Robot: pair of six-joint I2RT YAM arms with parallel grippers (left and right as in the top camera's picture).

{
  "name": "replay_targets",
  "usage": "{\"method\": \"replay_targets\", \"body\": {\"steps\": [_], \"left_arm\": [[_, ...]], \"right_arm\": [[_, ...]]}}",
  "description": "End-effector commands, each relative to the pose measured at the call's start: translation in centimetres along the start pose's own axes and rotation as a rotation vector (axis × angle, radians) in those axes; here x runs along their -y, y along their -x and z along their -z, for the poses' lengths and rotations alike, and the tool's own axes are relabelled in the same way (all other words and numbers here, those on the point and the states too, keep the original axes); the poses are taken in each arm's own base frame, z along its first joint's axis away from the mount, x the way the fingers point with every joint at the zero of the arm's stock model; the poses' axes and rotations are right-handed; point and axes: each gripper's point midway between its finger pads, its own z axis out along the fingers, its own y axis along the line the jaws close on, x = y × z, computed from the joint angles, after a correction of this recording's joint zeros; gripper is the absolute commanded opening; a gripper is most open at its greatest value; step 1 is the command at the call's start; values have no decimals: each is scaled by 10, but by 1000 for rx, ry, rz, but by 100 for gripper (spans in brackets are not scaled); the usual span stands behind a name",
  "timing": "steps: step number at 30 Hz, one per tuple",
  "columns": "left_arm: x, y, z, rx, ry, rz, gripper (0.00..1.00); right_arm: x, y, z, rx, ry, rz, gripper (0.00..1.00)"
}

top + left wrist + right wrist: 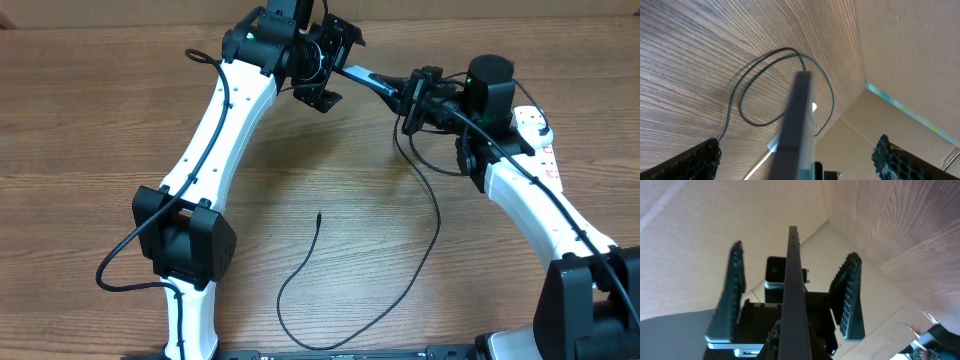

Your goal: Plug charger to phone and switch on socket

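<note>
The phone's near end is deeper than the ends of both fingers and halfway across the gap between the open fingers, so my left gripper should close on the phone.
The phone [370,78] is in the air at the back of the table, seen edge-on between the two grippers. My right gripper [410,97] is shut on its right end. My left gripper [337,66] is open, one finger on each side of the phone's left end, apart from it. In the left wrist view the phone [797,120] is a blurred bar between my wide-open fingers [797,162]. In the right wrist view the phone [792,290] runs up from my jaws. The charger cable [435,230] loops over the table, tip [318,215] free. The socket [535,135] lies at the right.
A cardboard wall [500,8] stands along the back edge of the wooden table [80,120]. The right arm lies partly over the socket. The cable's upper end runs behind the right gripper, so its plug is hidden.
</note>
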Motion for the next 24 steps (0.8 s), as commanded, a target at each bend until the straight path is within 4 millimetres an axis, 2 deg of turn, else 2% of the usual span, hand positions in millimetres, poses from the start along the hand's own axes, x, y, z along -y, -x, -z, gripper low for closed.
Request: {"method": "replay_targets", "body": {"steps": [1,2,9,12,17,24], "left_arm": [[4,3,4,19,-10,9,96],[4,3,4,19,-10,9,88],[3,3,4,19,-8,10,74],[3,3,4,19,-7,9,57],[3,2,4,18,-6,-6,39],[3,-1,2,15,-4,-9,25]], "right_arm": [[-6,-17,-5,-42,5,32,4],[-5,-18,-5,-44,4,33,4],[-5,-18,-5,-44,4,33,4],[-6,-18,-5,-46,6,36,4],[-5,-19,-5,-52,2,37,4],[-10,-23,-5,-63,20,62,4]]}}
